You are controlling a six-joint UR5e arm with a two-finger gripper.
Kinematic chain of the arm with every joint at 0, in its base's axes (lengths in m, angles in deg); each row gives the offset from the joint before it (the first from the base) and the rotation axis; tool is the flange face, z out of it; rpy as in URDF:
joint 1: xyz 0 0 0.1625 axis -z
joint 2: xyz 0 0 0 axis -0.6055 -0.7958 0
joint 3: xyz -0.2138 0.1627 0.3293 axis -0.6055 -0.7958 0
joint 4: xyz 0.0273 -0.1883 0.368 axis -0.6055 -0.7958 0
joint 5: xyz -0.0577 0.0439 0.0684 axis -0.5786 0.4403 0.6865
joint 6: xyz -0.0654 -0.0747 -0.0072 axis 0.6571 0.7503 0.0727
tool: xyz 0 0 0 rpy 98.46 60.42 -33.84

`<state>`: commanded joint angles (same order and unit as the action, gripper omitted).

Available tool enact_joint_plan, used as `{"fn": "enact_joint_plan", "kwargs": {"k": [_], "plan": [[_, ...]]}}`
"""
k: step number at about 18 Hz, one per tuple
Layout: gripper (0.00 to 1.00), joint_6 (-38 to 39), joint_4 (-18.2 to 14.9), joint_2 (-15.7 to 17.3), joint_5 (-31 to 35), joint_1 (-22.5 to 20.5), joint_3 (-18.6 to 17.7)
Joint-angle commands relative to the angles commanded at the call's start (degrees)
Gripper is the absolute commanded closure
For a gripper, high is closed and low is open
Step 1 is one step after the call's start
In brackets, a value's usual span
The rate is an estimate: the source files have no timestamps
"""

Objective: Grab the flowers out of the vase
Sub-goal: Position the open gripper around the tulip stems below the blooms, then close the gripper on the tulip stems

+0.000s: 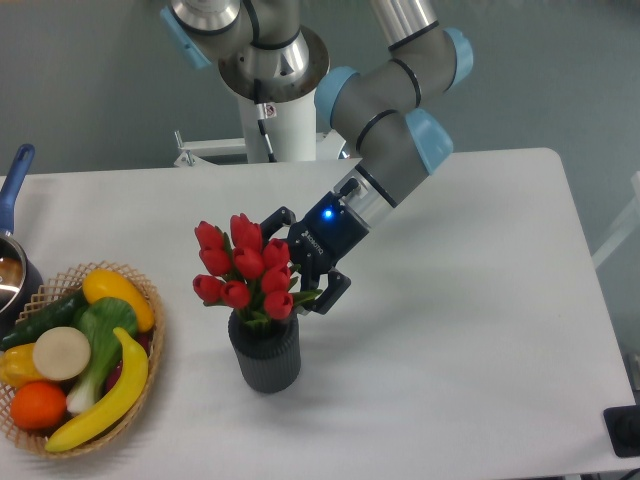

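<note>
I need to grab the flowers (238, 262) by their stems just below the red heads next, so that my gripper can lift them out of the dark vase (268, 358).
The flowers (238, 262), a bunch of red tulips with green leaves, stand upright in the vase (265, 358), a short dark grey ribbed cylinder left of the table's middle. Their stems are hidden inside it. My gripper (289, 260) comes in from the upper right, tilted down to the left, at the level of the tulip heads. Its jaws stand open, one finger (277, 217) above and behind the bunch, the other (330, 292) low on its right side. The rightmost tulip heads lie between the fingers. I cannot tell whether the fingers touch them.
A wicker basket (152, 300) with banana, orange, cucumber and other fruit stands at the left front, close to the vase. A pot with a blue handle (16, 175) is at the left edge. The robot base (285, 120) stands behind the white table (470, 330).
</note>
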<state>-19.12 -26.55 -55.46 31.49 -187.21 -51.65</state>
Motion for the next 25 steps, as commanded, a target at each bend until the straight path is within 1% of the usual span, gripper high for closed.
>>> {"fn": "enact_joint_plan", "kwargs": {"k": [2, 9, 12, 13, 14, 17, 18, 20, 21, 25], "plan": [[0.00, 0.00, 0.00, -0.18, 0.00, 0.87, 0.00], [0.00, 0.00, 0.00, -0.35, -0.17, 1.67, 0.09], [0.00, 0.00, 0.00, -0.44, -2.37, 1.67, 0.09], [0.04, 0.00, 0.00, -0.44, -2.55, 1.67, 0.26], [0.10, 0.00, 0.00, -0.44, -2.55, 1.67, 0.35], [0.25, 0.00, 0.00, -0.44, -2.64, 1.67, 0.35], [0.32, 0.00, 0.00, -0.44, -2.64, 1.67, 0.35], [0.37, 0.00, 0.00, -0.53, -2.55, 1.67, 0.35], [0.42, 0.00, 0.00, -0.70, -2.55, 1.67, 0.35], [0.43, 0.09, 0.00, -0.79, -2.64, 1.58, 0.44]]}}
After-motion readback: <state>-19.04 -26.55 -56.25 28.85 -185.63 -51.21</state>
